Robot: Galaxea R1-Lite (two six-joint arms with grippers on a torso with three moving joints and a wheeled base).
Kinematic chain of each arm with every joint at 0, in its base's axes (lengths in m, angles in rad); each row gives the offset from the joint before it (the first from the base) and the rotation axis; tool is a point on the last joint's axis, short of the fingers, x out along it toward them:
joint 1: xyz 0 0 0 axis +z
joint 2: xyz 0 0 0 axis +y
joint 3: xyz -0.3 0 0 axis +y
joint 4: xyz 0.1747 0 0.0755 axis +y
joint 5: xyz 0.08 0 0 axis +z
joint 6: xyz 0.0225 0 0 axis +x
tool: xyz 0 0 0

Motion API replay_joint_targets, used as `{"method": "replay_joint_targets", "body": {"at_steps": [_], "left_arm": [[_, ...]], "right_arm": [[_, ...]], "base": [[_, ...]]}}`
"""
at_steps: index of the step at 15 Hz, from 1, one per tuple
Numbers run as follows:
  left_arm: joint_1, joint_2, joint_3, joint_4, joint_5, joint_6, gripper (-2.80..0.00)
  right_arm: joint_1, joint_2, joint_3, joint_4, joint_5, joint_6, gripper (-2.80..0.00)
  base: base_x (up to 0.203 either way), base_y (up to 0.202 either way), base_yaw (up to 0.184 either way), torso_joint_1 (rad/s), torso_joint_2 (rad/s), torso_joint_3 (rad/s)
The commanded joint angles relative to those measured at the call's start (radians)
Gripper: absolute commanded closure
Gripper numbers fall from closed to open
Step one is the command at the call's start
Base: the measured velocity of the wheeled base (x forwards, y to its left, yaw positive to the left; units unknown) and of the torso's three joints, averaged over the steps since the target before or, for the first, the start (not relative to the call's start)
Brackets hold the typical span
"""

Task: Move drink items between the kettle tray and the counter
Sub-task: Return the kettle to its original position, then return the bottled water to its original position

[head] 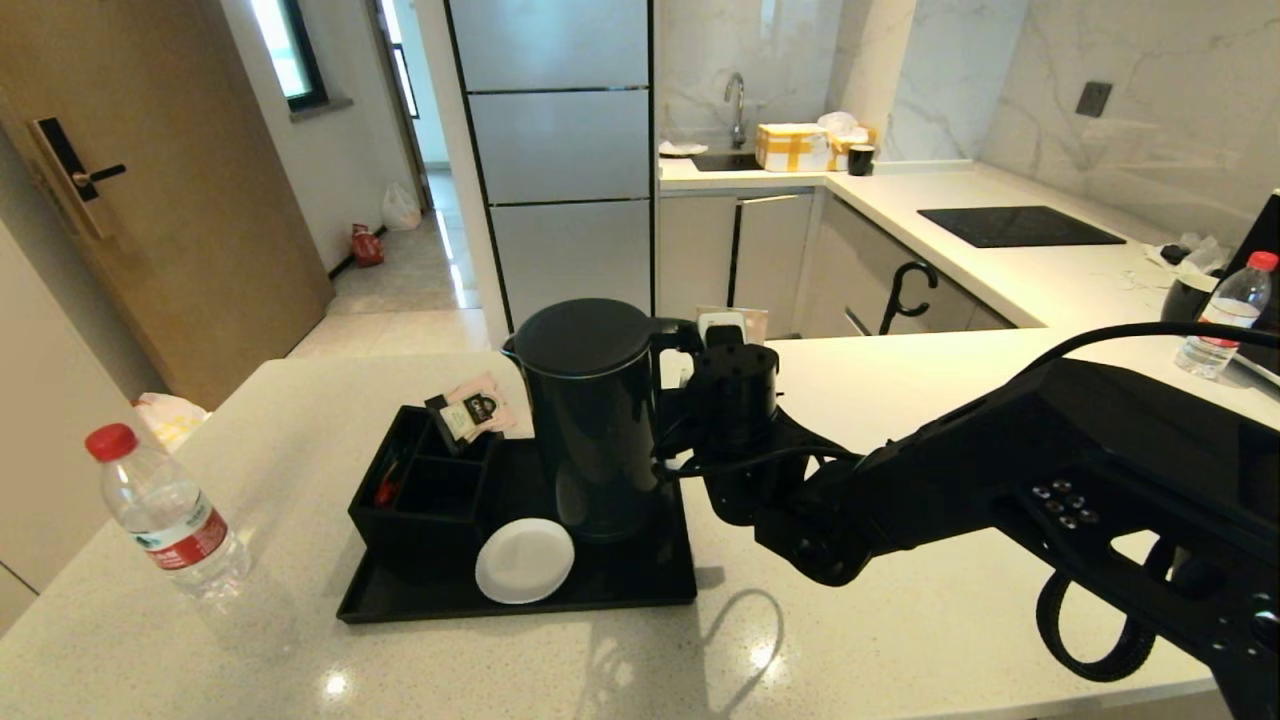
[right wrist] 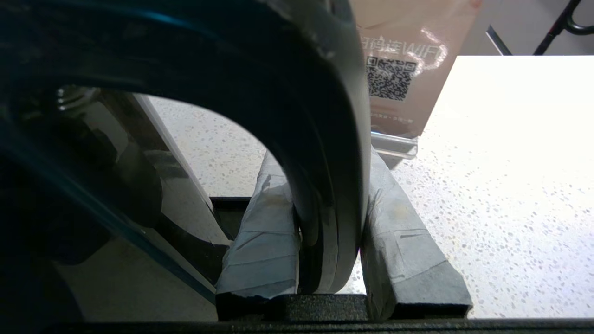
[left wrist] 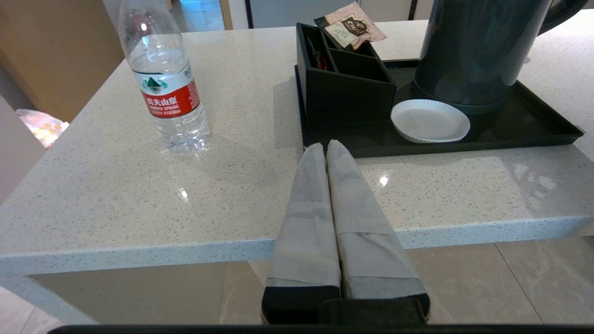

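Observation:
My right gripper should open now, because the kettle's lower edge rests inside the rim of the black tray and the kettle would stay there.
The tall black kettle stands on the back right of the black kettle tray, which lies on the pale speckled counter. My right gripper reaches in from the right and is shut on the kettle's loop handle, one taped finger on each side. A clear water bottle with a red cap stands upright on the counter, left of the tray. My left gripper is shut and empty, hovering over the counter's front edge and pointing at the tray's near left corner. The bottle stands apart from it.
On the tray are a black divided box with sachets and a white round disc. A QR sign stands behind the kettle. A second bottle stands far right, beyond it a black hob.

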Motion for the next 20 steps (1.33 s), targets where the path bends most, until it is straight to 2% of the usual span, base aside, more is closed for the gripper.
{"method": "replay_joint_targets", "body": {"at_steps": [1, 2, 3, 7, 9, 15, 20], "left_arm": [[0.000, 0.000, 0.000, 0.000, 0.000, 0.000, 0.00], [0.000, 0.000, 0.000, 0.000, 0.000, 0.000, 0.00], [0.000, 0.000, 0.000, 0.000, 0.000, 0.000, 0.00], [0.000, 0.000, 0.000, 0.000, 0.000, 0.000, 0.00], [0.000, 0.001, 0.000, 0.000, 0.000, 0.000, 0.00], [0.000, 0.000, 0.000, 0.000, 0.000, 0.000, 0.00], [0.000, 0.000, 0.000, 0.000, 0.000, 0.000, 0.00]], "right_arm": [[0.001, 0.002, 0.004, 0.005, -0.003, 0.000, 0.00], [0.001, 0.004, 0.002, 0.008, -0.002, 0.000, 0.00], [0.001, 0.002, 0.004, 0.009, 0.000, 0.003, -2.80], [-0.005, -0.028, 0.051, 0.006, 0.019, 0.015, -2.80], [-0.010, -0.072, 0.129, 0.003, 0.055, 0.041, -2.80], [-0.014, -0.226, 0.243, 0.009, 0.114, 0.081, -2.80], [-0.002, -0.426, 0.383, 0.053, 0.210, 0.116, -2.80]], "base": [[0.000, 0.000, 0.000, 0.000, 0.00, 0.000], [0.000, 0.000, 0.000, 0.000, 0.00, 0.000], [0.000, 0.000, 0.000, 0.000, 0.00, 0.000], [0.000, 0.000, 0.000, 0.000, 0.00, 0.000], [0.000, 0.000, 0.000, 0.000, 0.00, 0.000], [0.000, 0.000, 0.000, 0.000, 0.00, 0.000], [0.000, 0.000, 0.000, 0.000, 0.00, 0.000]]}}
